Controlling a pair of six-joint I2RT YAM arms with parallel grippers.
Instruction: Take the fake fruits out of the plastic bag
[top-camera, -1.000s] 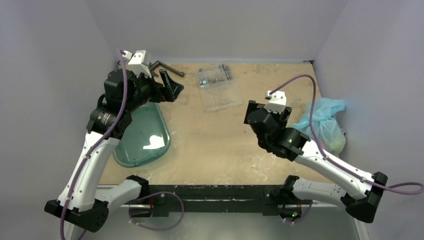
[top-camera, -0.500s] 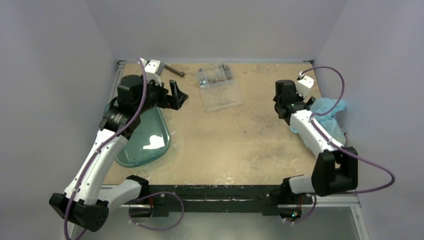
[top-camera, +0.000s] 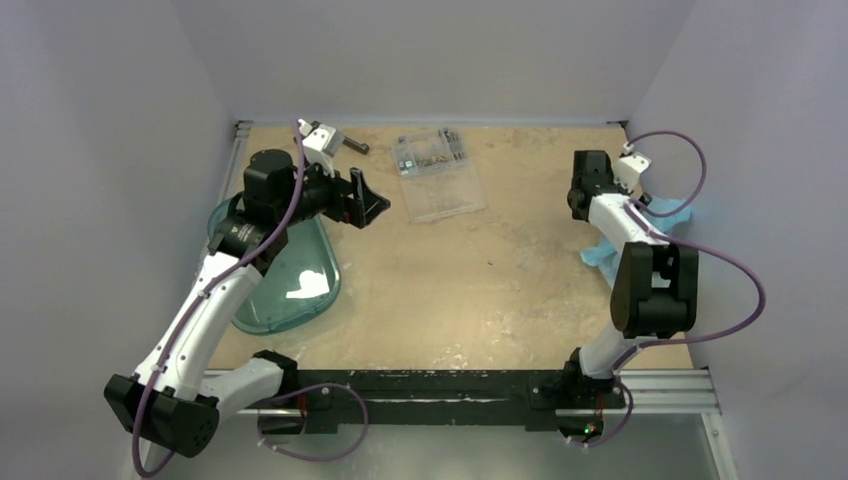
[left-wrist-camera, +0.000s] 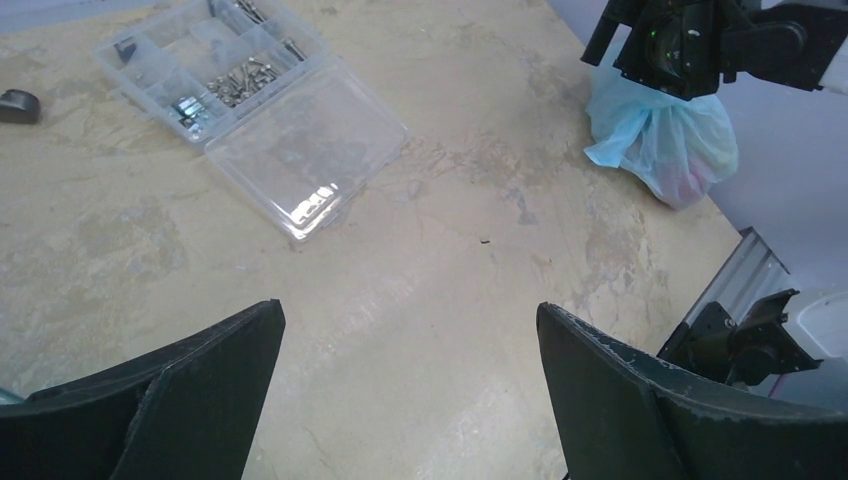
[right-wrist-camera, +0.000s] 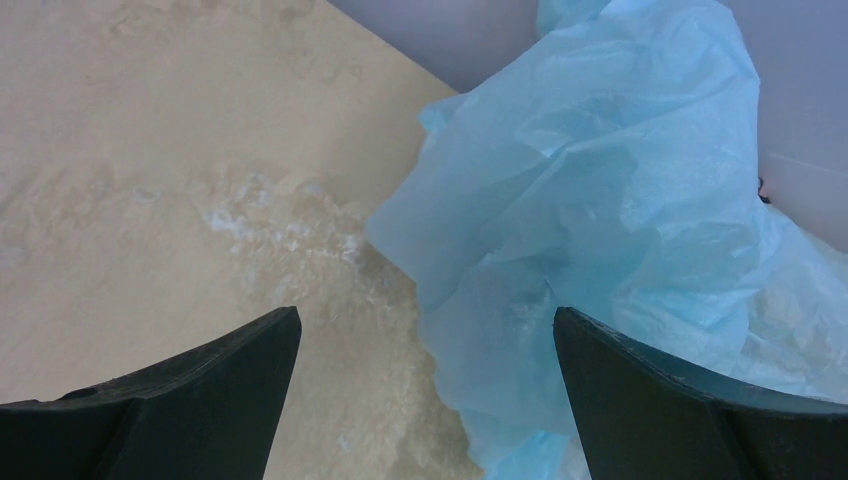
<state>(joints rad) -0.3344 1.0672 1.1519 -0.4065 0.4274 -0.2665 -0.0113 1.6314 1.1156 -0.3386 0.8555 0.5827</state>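
Note:
I will next grab the plastic bag (right-wrist-camera: 600, 200) with my right gripper by its bunched fold (right-wrist-camera: 500, 320), so I can carry it from the right edge of the table to the middle, where my left gripper can reach it.
The light-blue plastic bag (top-camera: 600, 252) lies crumpled at the table's right edge against the wall, mostly covered by my right arm in the top view. In the left wrist view the plastic bag (left-wrist-camera: 655, 140) bulges at its near end, where a faint red shape (left-wrist-camera: 688, 185) shows through; the fake fruits are otherwise hidden inside. My right gripper (top-camera: 585, 198) hangs open just above the bag's left edge, with folds of the plastic bag (right-wrist-camera: 600, 200) under its right finger (right-wrist-camera: 700, 410) and nothing held (right-wrist-camera: 425, 312). My left gripper (top-camera: 372, 200) is open and empty over bare table at the left (left-wrist-camera: 410, 305).
A clear flat parts box (top-camera: 437, 172) lies open at the back centre, also seen as the parts box (left-wrist-camera: 250, 110). A teal tub (top-camera: 285, 265) sits under my left arm. A dark tool (top-camera: 350, 143) lies at the back left. Walls close in on three sides.
My right arm has swung from the table's middle to the far right, folding up, and its gripper now sits over the bag. My left gripper has shifted a little right.

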